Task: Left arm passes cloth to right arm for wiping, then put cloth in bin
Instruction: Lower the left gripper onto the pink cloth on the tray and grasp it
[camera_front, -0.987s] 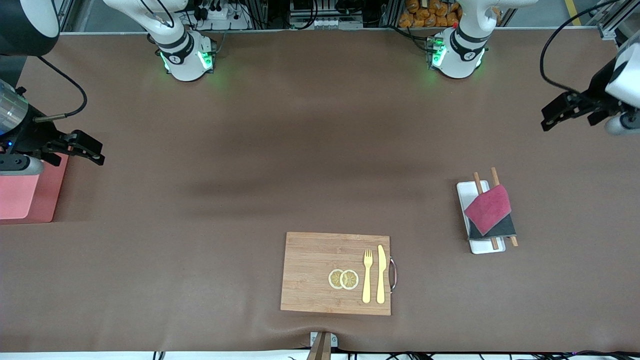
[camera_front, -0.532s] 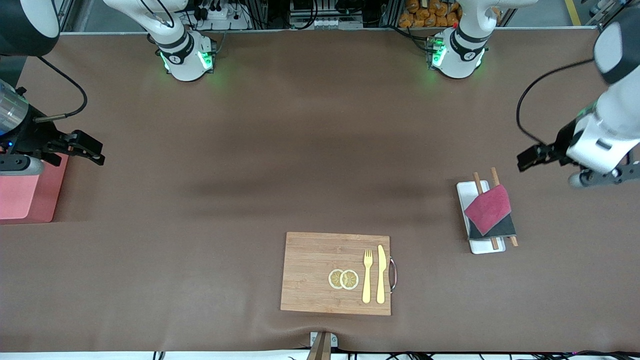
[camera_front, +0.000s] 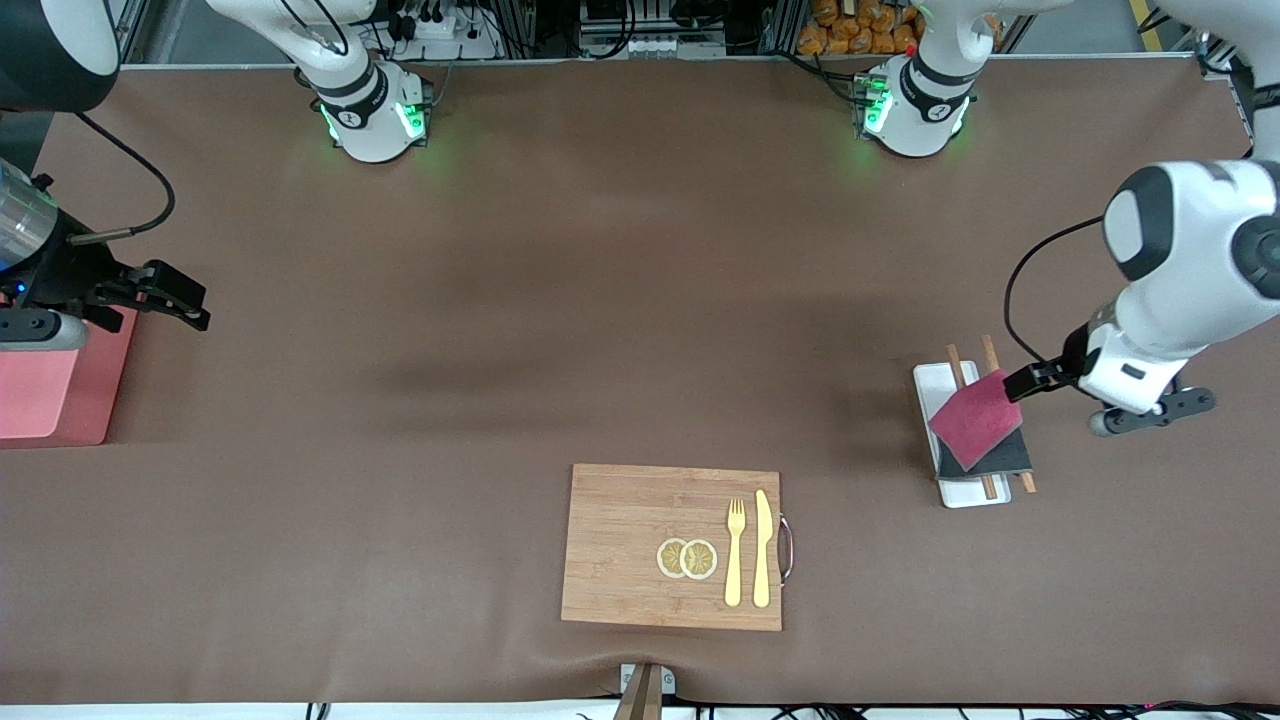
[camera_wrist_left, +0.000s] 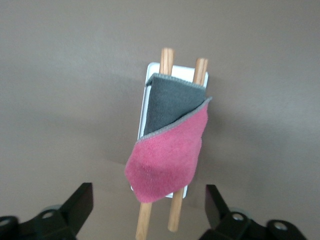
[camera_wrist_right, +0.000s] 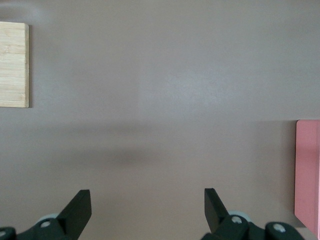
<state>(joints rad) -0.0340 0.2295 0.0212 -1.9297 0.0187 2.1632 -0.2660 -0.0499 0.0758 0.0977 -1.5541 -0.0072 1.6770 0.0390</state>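
Observation:
The cloth needs to be handed over for wiping, so my left gripper should reach it and grab its crimson-pink corner. That leaves the cloth's dark grey part free for the handover.
The cloth lies folded, crimson-pink face over dark grey, on the two wooden bars of a small rack over a white tray. My left gripper is open and empty, hovering just by the cloth's edge at the left arm's end of the table. In the left wrist view the cloth lies between and ahead of the spread fingers of the left gripper. My right gripper waits open and empty beside the salmon-pink bin. In the right wrist view the right gripper is over bare table, with the bin at the edge.
A wooden cutting board lies near the front camera, with two lemon slices, a yellow fork and a yellow knife on it. The bars stick out past the tray.
My left arm has swung down from the table's edge to the cloth, and its gripper now hangs right beside it. The right arm has not moved.

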